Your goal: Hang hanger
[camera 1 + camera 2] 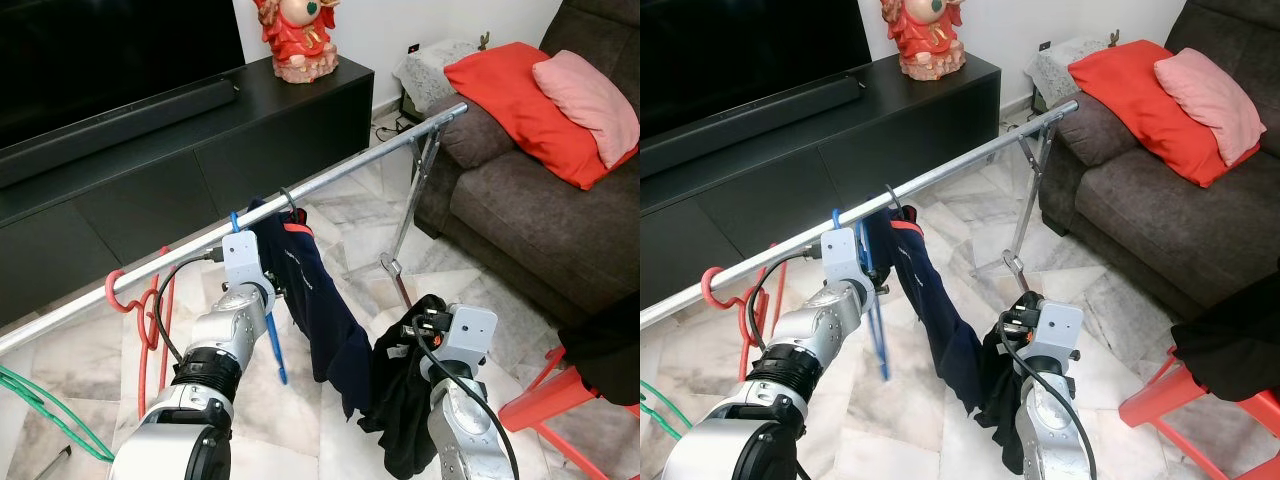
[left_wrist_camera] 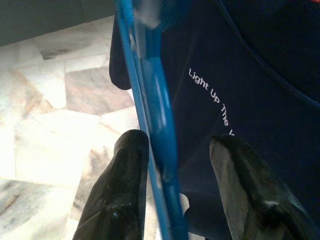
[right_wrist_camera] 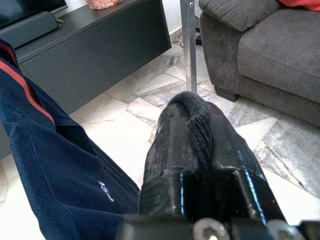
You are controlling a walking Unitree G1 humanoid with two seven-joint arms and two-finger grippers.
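Note:
The blue hanger needs to be grabbed next by my left gripper, by its slim bar just below the hook point(image 2: 162, 115), because the navy shirt hangs close behind the hanger.
A blue hanger point(image 1: 272, 340) hangs by its hook on the silver rail point(image 1: 340, 175), right next to a navy shirt point(image 1: 320, 300) on a dark hanger. My left gripper point(image 2: 177, 145) is raised to the blue hanger and stands open, one finger point(image 2: 125, 170) on each side of the hanger's blue bar point(image 2: 160, 125), with the navy shirt just behind. My right gripper point(image 3: 192, 107) is lower, below the rail and to the right of the shirt. It is shut on a black garment point(image 1: 400, 400), whose dark knit cloth is pinched between the fingertips and hangs down.
Red hangers point(image 1: 125, 295) hang on the rail's left part, and a green hanger point(image 1: 40, 410) shows at the far left. Behind the rail runs a black TV cabinet point(image 1: 200, 150). A brown sofa point(image 1: 540, 200) stands at right, a red stool point(image 1: 570, 400) at lower right.

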